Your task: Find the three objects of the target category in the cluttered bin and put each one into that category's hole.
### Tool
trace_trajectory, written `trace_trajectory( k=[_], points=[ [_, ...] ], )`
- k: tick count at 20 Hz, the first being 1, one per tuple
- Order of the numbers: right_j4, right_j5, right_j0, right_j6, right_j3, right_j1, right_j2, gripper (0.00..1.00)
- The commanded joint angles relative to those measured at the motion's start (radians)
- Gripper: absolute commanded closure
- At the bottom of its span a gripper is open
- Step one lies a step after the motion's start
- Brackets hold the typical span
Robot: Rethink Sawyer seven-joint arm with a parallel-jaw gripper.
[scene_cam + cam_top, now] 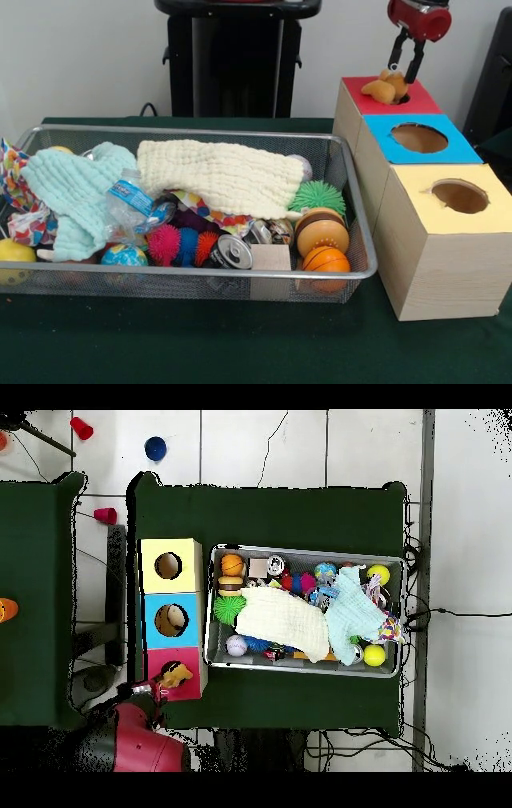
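Note:
The plush toy [392, 86] on the red-topped box [416, 102] should go into its category's hole, so my gripper will push it towards the hole next.
The wire mesh bin [200, 132] holds mixed clutter; it also shows in the overhead view [300, 550]. A tan plush toy [384, 86] lies on the red-topped box [416, 102] at its hole, also seen from overhead [175, 676]. My gripper [404, 72] hangs just above the toy, fingers apart, tips at the toy's top. The blue-topped box's hole [419, 138] is one box nearer the camera; from overhead something pale shows inside this hole [174, 620]. No other plush toy shows plainly in the bin.
In the bin: a cream cloth [220, 176], a mint cloth [76, 192], a green spiky ball [318, 196], pink and blue spiky balls [164, 244], a can [232, 252], a burger toy [322, 230] and a plastic bottle [132, 204]. The yellow-topped box [448, 232] stands nearest.

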Motion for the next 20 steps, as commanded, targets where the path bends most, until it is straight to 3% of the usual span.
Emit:
trace_trajectory(
  k=[1, 12, 16, 20],
  points=[
    [0.057, -0.085, -0.09, 0.197, 0.007, 0.049, 0.069, 0.0],
    [0.033, -0.245, -0.212, 0.179, -0.047, 0.18, 0.17, 0.0],
    [0.043, -0.274, -0.224, 0.191, -0.091, 0.226, 0.195, 0.0],
    [0.068, -0.24, -0.201, 0.201, -0.123, 0.232, 0.182, 0.0]
  ],
)
